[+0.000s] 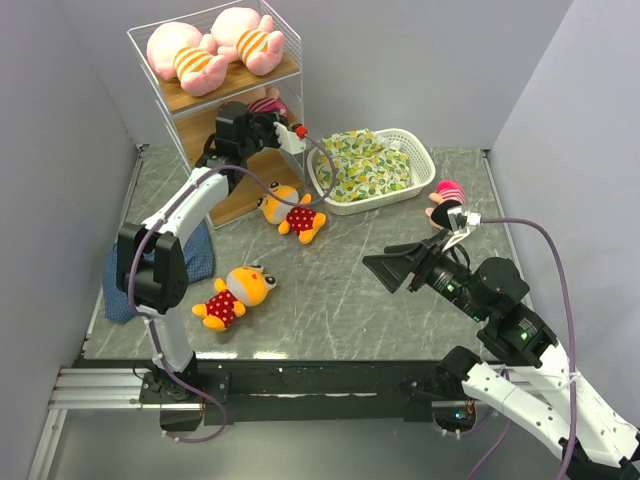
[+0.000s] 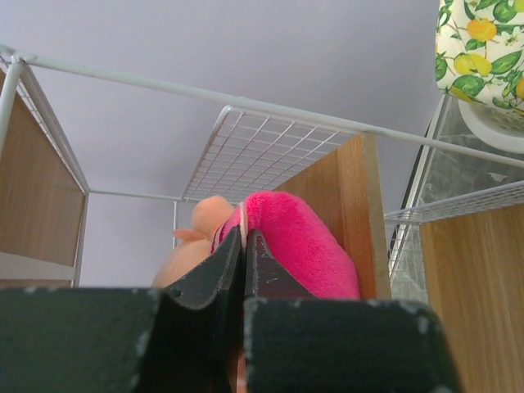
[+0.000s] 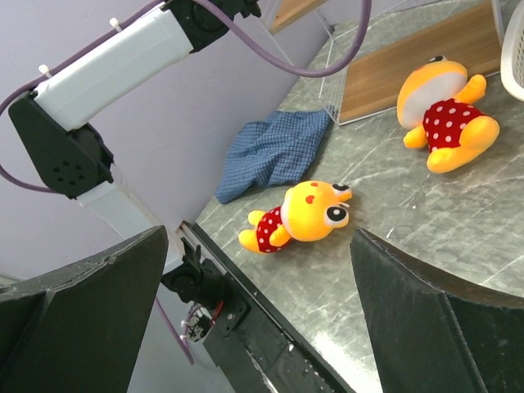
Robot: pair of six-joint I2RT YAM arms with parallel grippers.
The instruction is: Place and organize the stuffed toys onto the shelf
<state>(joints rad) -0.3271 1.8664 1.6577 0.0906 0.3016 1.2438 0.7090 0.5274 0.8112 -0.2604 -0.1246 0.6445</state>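
Note:
My left gripper is ready to open, since the doll's pink bottom is against the wooden board and the doll would stay on the middle level of the shelf.
Two pink pigs (image 1: 212, 48) in orange-striped shirts lie on the top tier of the shelf (image 1: 165, 88). My left gripper (image 1: 268, 125) reaches into the middle tier, shut on a thin edge of a pink-bottomed doll (image 1: 264, 103). In the left wrist view the jaws (image 2: 244, 237) pinch that edge, with the doll's pink bottom (image 2: 303, 246) just beyond them against a wooden board (image 2: 348, 188). Two orange-yellow animals (image 1: 292, 213) (image 1: 238, 293) lie on the table. A second doll (image 1: 446, 198) lies at the right. My right gripper (image 1: 398, 266) hovers wide open with nothing in it, facing the nearer animal (image 3: 307, 217).
A white lattice basket (image 1: 424, 160) holding a yellow-green patterned cloth (image 1: 365, 165) stands right of the shelf. A blue cloth (image 1: 150, 270) lies by the left arm's base, also in the right wrist view (image 3: 274, 151). Grey walls close in both sides.

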